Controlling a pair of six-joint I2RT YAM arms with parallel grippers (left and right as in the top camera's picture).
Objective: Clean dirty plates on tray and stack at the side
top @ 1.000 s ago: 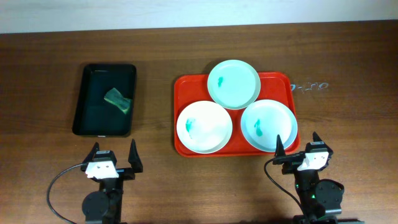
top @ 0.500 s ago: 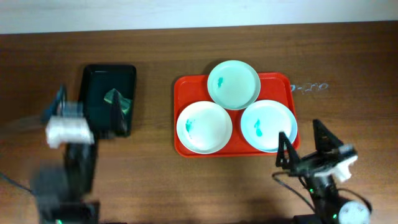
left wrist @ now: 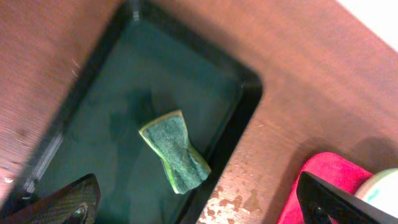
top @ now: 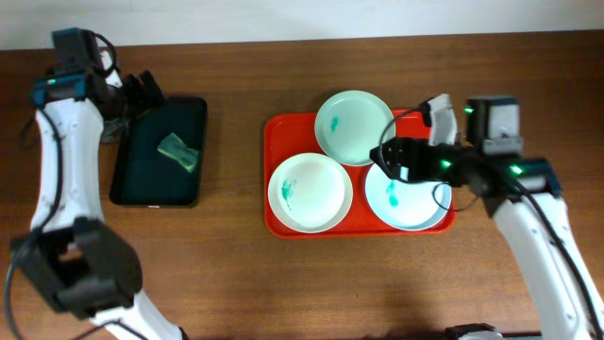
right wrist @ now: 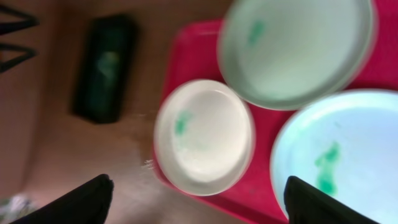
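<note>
The left gripper picks up the green sponge from above across its narrow middle (top: pixel 178 152) (left wrist: pixel 175 152) next, which leaves the sponge's bottom free to clean plates.
The red tray (top: pixel 276 132) holds three plates with teal smears: a mint one at the back (top: pixel 354 127), a white one at the front left (top: pixel 310 192) and a pale one at the front right (top: pixel 408 200). My right gripper (top: pixel 404 144) hovers open and empty above the tray's right side. In the right wrist view (right wrist: pixel 202 199) the white plate (right wrist: pixel 205 134) lies between its fingers, with the back plate (right wrist: pixel 298 50) and the right plate (right wrist: pixel 348 149) beside it. My left gripper (top: pixel 142 90) is open and empty above the black tray's back edge.
A black tray (top: pixel 132 179) at the left holds a green sponge (top: pixel 179 149). It also shows in the left wrist view (left wrist: pixel 93 106) with the sponge (left wrist: pixel 174 152) ahead of the gripper (left wrist: pixel 199 202). Water drops (left wrist: pixel 236 199) lie on the wood beside it.
Both arms have swung up from the table's front edge. The left went to the back left over the black tray, the right over the red tray's right side. The plates have not moved.
</note>
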